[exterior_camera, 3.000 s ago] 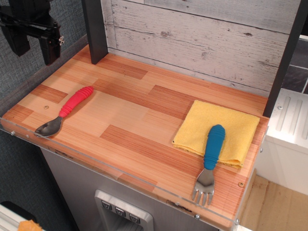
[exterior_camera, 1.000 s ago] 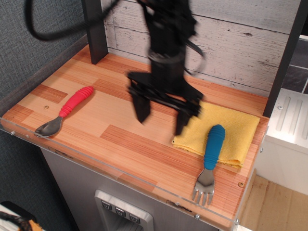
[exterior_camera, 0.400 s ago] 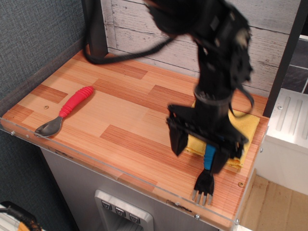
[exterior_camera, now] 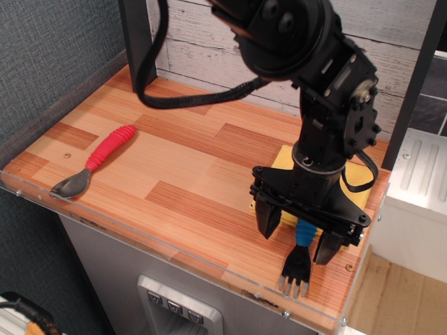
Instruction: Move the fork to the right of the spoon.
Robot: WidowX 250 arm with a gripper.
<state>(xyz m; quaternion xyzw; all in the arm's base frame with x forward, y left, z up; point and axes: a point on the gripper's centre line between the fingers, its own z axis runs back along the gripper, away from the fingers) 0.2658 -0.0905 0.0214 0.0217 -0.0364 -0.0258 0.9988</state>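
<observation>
My gripper grabs the fork by its blue handle beside the dark head point(exterior_camera: 305, 233) next, to set it down beside the spoon point(exterior_camera: 95, 160).
The fork point(exterior_camera: 299, 259) lies at the front right of the wooden table, grey tines toward the front edge; only a short piece of its blue handle point(exterior_camera: 304, 234) shows below the gripper. My black gripper point(exterior_camera: 297, 233) is open and lowered over the fork, one finger point(exterior_camera: 266, 219) to the left of the handle and the other point(exterior_camera: 328, 246) to the right. The fingers stand apart from the handle. The spoon point(exterior_camera: 95, 160), with a red ribbed handle and a grey bowl, lies at the front left, far from the gripper.
A yellow cloth point(exterior_camera: 355, 183) lies under the gripper and the fork's handle, mostly hidden by the arm. A dark post point(exterior_camera: 137, 42) stands at the back left, a plank wall point(exterior_camera: 209, 49) behind. The table's front edge point(exterior_camera: 174, 262) has a clear plastic lip.
The arm swung in from the upper left across the table to the right, then dropped down so the open fingers straddle the fork's handle. Fork, spoon and cloth have not moved.
</observation>
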